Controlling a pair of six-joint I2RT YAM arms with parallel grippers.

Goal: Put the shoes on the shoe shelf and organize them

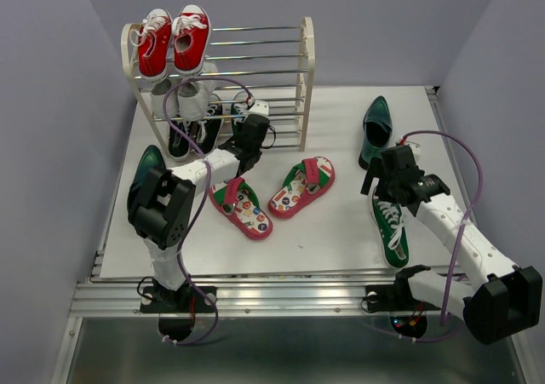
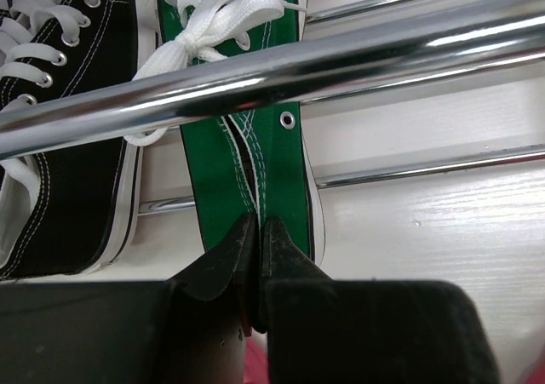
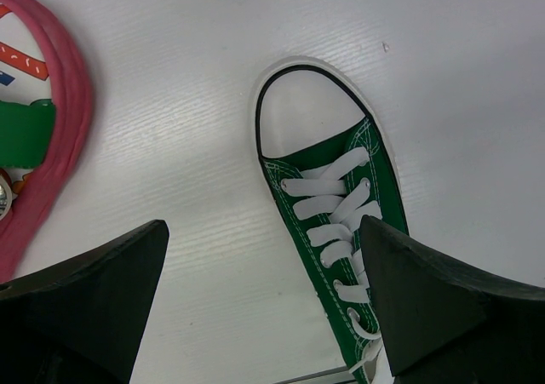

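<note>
The green sneaker lies under the chrome rod (image 2: 341, 52), across the shoe shelf's bottom-level rods beside the black sneakers, so my left gripper releases it next.
My left gripper (image 1: 252, 131) reaches into the bottom tier of the shoe shelf (image 1: 305, 60). In the left wrist view it (image 2: 258, 224) is shut on the heel of a green sneaker (image 2: 217, 171) that lies under a chrome rod (image 2: 341, 52). My right gripper (image 1: 383, 178) is open and hovers over the second green sneaker (image 1: 393, 231), which lies between its fingers in the right wrist view (image 3: 341, 222). Two pink-red flip-flops (image 1: 241, 207) (image 1: 302, 186) lie mid-table. One dark teal dress shoe (image 1: 375, 127) lies at the right. Another (image 1: 146, 169) is at the left behind my left arm.
Red sneakers (image 1: 173, 42) sit on the shelf's top tier and white sneakers (image 1: 192, 94) on the middle. Black sneakers (image 1: 183, 137) sit on the bottom tier, right beside the held green sneaker (image 2: 68, 146). A flip-flop's edge (image 3: 51, 120) shows left of my right gripper.
</note>
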